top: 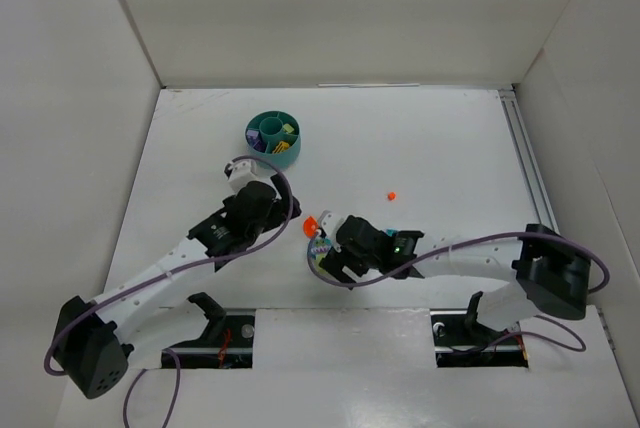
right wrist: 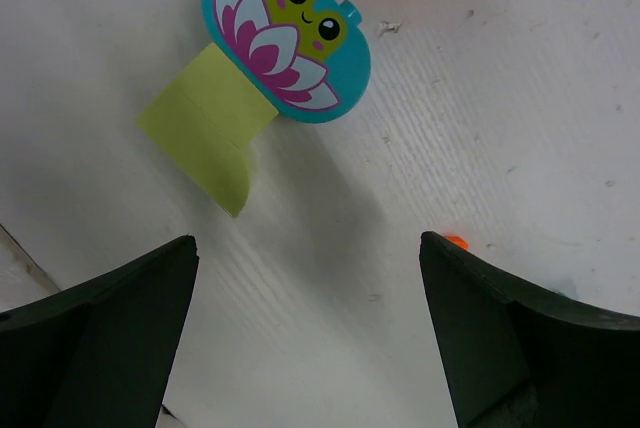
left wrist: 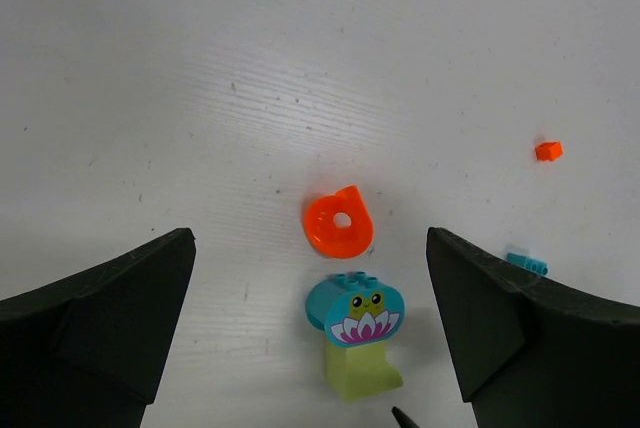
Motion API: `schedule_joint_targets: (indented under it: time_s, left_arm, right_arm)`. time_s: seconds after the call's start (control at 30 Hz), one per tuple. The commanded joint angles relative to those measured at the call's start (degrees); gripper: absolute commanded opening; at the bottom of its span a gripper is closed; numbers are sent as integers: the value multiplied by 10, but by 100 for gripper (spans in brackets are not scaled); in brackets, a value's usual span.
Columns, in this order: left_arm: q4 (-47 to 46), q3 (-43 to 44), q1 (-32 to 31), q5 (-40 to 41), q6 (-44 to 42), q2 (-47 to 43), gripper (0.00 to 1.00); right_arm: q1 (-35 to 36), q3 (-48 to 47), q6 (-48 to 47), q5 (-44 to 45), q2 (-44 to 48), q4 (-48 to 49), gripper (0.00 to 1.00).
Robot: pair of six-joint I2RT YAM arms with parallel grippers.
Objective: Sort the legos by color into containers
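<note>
My right gripper reaches the lime green brick (left wrist: pixel 362 368) next and grips its ends, so the frog-and-flower brick stays free to separate for color sorting.
The round teal bowl (top: pixel 273 136) stands at the back left and holds yellow and purple bits in its sections. An orange ring (left wrist: pixel 340 223), a teal frog-and-flower brick (left wrist: pixel 355 310) and a lime green brick (left wrist: pixel 362 368) lie together on the table. My left gripper (left wrist: pixel 308 258) is open and empty, above and short of them. My right gripper (right wrist: pixel 308 248) is open and empty, just short of the frog brick (right wrist: pixel 285 38) and lime brick (right wrist: pixel 205 128). In the top view both grippers, left (top: pixel 278 210) and right (top: pixel 328 248), flank this cluster (top: pixel 316 235).
A tiny orange bit (top: pixel 391 194) lies alone to the right, also in the left wrist view (left wrist: pixel 548 151). A small teal bit (left wrist: pixel 526 264) lies beside my left gripper's right finger. In the right wrist view, the same tiny orange bit shows past my right gripper's right finger. White walls enclose the table.
</note>
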State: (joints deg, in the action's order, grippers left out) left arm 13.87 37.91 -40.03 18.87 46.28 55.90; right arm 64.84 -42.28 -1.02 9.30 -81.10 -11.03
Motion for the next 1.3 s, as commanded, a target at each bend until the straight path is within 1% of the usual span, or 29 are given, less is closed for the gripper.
schedule_joint_targets:
  time_s: [0.0, 0.1, 0.2, 0.27, 0.33, 0.37, 0.5, 0.57, 0.67, 0.7, 0.8, 0.83, 0.9, 1.13, 1.2, 1.27]
  left_arm:
    - [34, -20, -10, 45, 107, -41, 100]
    - [51, -31, -15, 65, 143, -78, 100]
    - [83, -36, -15, 80, 156, -119, 100]
    - [89, -36, -15, 85, 161, -140, 100]
    - [99, -42, -15, 91, 166, -168, 100]
    - [99, -49, -15, 91, 166, -176, 100]
    - [104, -55, -15, 96, 166, -211, 100]
    - [104, -55, -15, 96, 161, -218, 100]
    - [109, -60, -15, 96, 161, -224, 100]
    - [109, -60, -15, 96, 161, -224, 100]
    - [114, -60, -15, 96, 161, -237, 100]
    - [114, -60, -15, 101, 161, -237, 100]
    - [114, -60, -15, 101, 161, -243, 100]
    - [114, -65, -15, 101, 156, -249, 100]
    - [120, -65, -15, 101, 156, -249, 100]
    - [120, -65, -15, 101, 156, -254, 100]
  right_arm:
    - [27, -68, 130, 37, -36, -15, 96]
    - [40, -116, 138, 46, -69, -30, 96]
    - [50, -140, 180, 46, -106, -45, 96]
    - [50, -152, 227, 46, -124, -67, 96]
    - [56, -147, 262, 56, -131, -74, 95]
    - [56, -147, 304, 56, -138, -82, 95]
    - [56, -126, 378, 63, -143, -87, 93]
    - [56, -120, 384, 70, -143, -81, 93]
    - [56, -120, 400, 89, -143, -81, 87]
    - [56, -120, 407, 89, -150, -81, 87]
    - [56, -120, 422, 95, -156, -94, 80]
    - [56, -120, 431, 95, -156, -95, 80]
    - [56, -113, 436, 101, -156, -87, 76]
    - [56, -117, 442, 107, -170, -74, 72]
    - [56, -124, 442, 107, -176, -80, 68]
    - [56, -124, 442, 113, -176, -80, 61]
